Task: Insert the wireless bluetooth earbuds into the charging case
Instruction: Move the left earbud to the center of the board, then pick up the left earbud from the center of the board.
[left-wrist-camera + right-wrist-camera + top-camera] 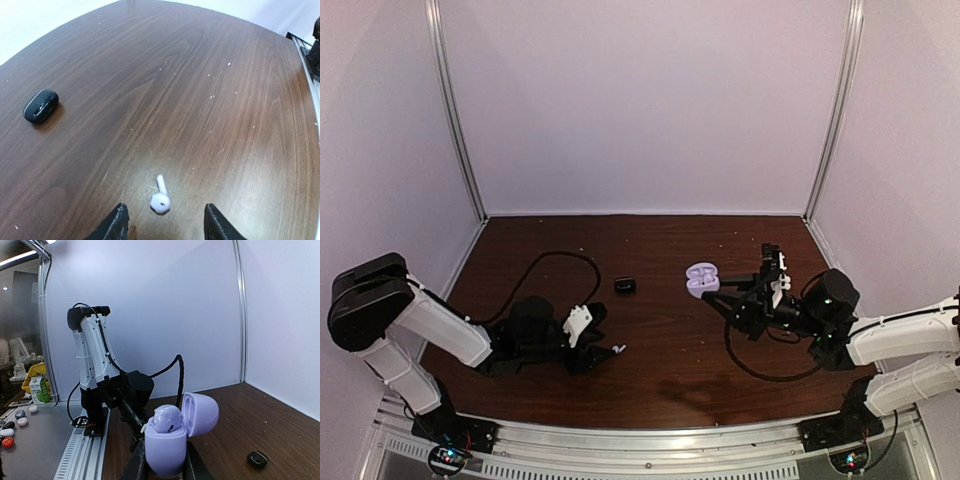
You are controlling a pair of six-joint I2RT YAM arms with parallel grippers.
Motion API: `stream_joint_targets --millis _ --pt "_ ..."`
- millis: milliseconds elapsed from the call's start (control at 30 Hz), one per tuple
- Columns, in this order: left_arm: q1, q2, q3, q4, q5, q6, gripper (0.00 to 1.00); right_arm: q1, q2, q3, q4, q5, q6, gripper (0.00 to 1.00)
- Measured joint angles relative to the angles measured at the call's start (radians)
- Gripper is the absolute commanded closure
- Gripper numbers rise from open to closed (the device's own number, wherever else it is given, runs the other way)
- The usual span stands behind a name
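Note:
My left gripper is to take hold of the earbud by its round head (616, 349) and leave the stem free, so that it can insert the earbud into the charging case.
One earbud (161, 199) lies on the wood table with its stem pointing away, loose, just ahead of and between the black fingertips (117, 225) of my left gripper (165, 227), which is open; from above the earbud is a white speck (618, 349) at the left gripper (605, 352). My right gripper (162, 467) is shut on the lower half of the charging case (167, 450), holding it upright above the table with its lid (200, 413) swung open. Another earbud (166, 419) sits in the case. The top view shows the case (700, 279) at the right gripper (712, 290).
A small black oval object (625, 286) lies on the table between the two arms, also visible as the black oval (41, 105) far left of the left gripper and low on the right (257, 458) in the right wrist view. Black cables loop beside each arm. White walls enclose the table.

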Motion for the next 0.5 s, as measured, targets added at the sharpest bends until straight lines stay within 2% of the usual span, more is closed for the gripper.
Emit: stream_joint_targets --millis 233,500 --pt "0.000 0.122 -0.039 0.217 0.031 0.039 0.51 -0.001 0.000 0.000 -0.009 0.000 -0.002 1.00" --pt "0.000 0.208 -0.039 0.296 0.034 0.057 0.55 -0.001 -0.002 0.000 -0.019 0.000 -0.002 1.00"
